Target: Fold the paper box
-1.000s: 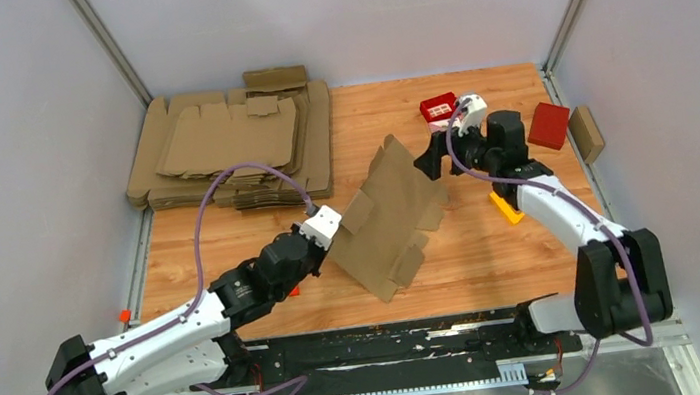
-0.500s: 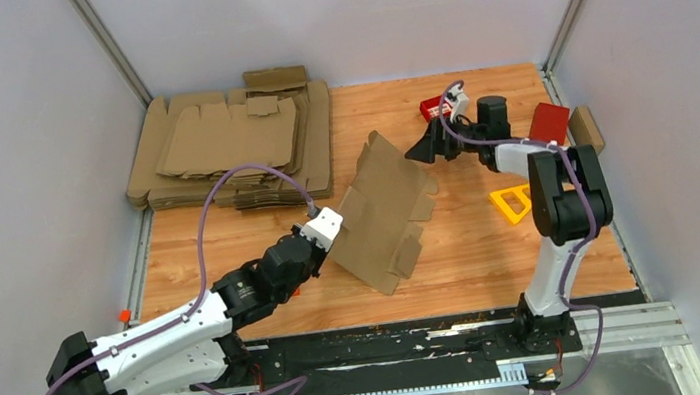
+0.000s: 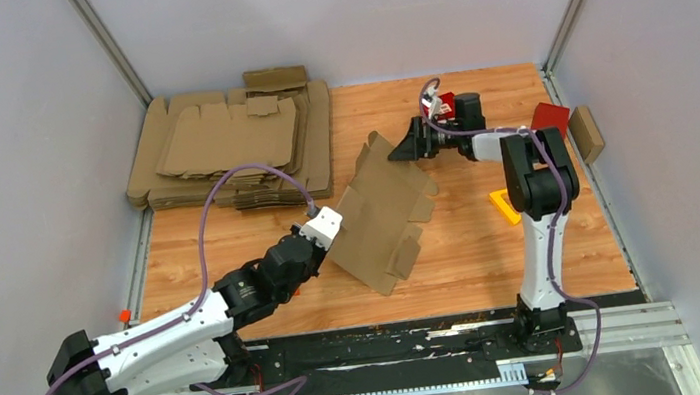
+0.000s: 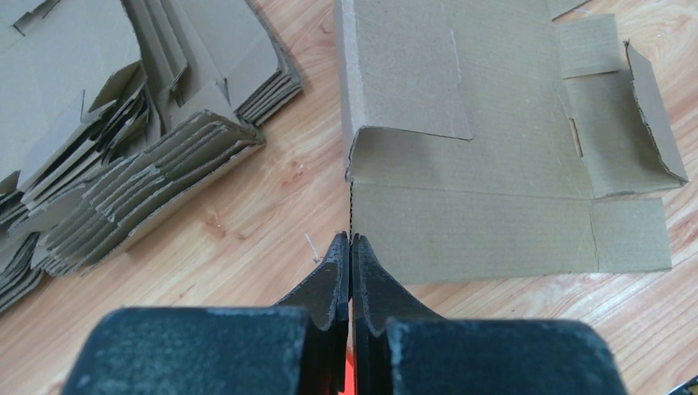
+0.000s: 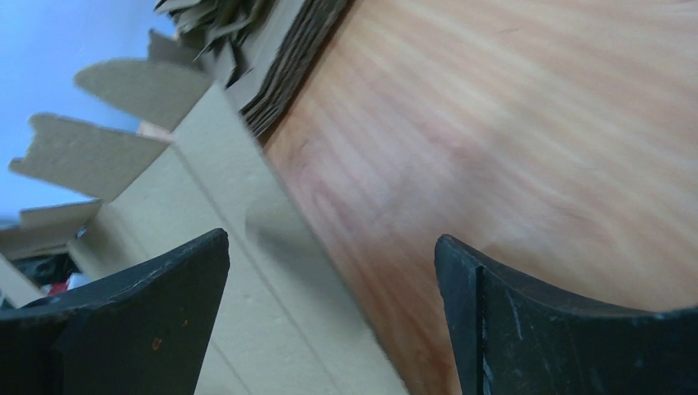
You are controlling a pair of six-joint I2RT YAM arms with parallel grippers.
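Observation:
My right gripper grabs the paper box's outer edge beyond the crease, edge-on, next. Then I turn the sheet and fold that panel.
The paper box is a brown cardboard die-cut sheet with flaps, unfolded and tilted up off the wooden table. My left gripper is shut on its left edge; the left wrist view shows the closed fingertips pinching the sheet edge-on. My right gripper is open at the sheet's far upper corner. In the right wrist view the sheet's edge runs between the wide-open fingers, touching neither that I can tell.
A pile of flat cardboard blanks lies at the back left. Small red boxes and a brown box sit at the back right. A yellow piece lies right of the sheet. Grey walls enclose the table.
The right arm has swung left and stretched out, bringing its open gripper from near the red boxes to the sheet's far corner. The left gripper shifted the sheet slightly.

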